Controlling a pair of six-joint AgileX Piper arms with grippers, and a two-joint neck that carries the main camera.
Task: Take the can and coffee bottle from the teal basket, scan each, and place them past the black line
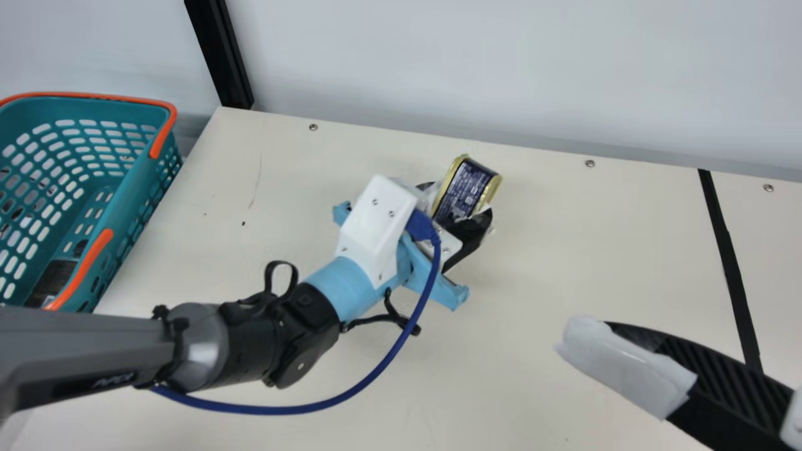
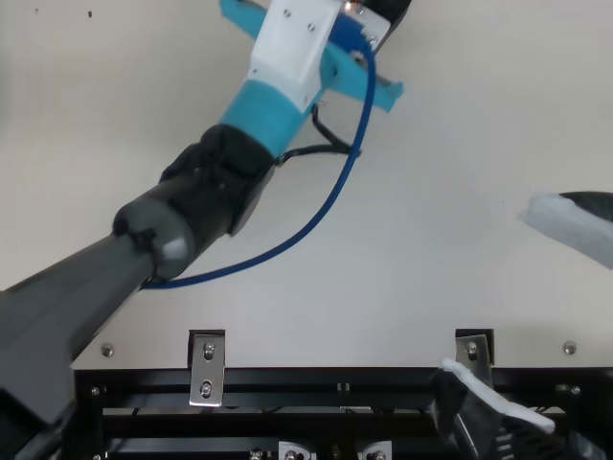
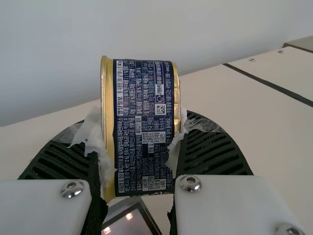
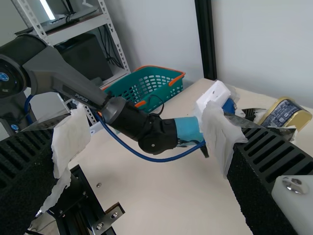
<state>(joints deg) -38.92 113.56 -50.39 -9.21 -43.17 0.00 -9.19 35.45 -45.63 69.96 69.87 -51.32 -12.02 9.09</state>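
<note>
I need to grab the can next with my right gripper by the exposed end [image 1: 479,176], because my left gripper's fingers cover one end.
In the main view my left gripper [image 1: 460,208] is shut on the dark blue, gold-rimmed can [image 1: 467,190], above the table's far half. The left wrist view has the can [image 3: 144,125] squeezed between both ribbed fingers of my left gripper [image 3: 139,142], its printed side facing the camera. My right gripper [image 2: 496,292] stands open in the top view; in the right wrist view the right gripper [image 4: 146,137] has nothing between its fingers. The teal basket [image 1: 135,207] is at the main view's left, a dark object [image 1: 55,279] low inside it, too unclear to identify. The black line [image 1: 730,269] crosses the table at right.
Below the can in the left wrist view is a dark glassy panel [image 3: 129,223] with lit spots. A blue cable [image 1: 351,398] loops beside my left arm. A wall and black post [image 1: 222,56] stand behind the table; a metal frame [image 2: 383,379] borders its near edge.
</note>
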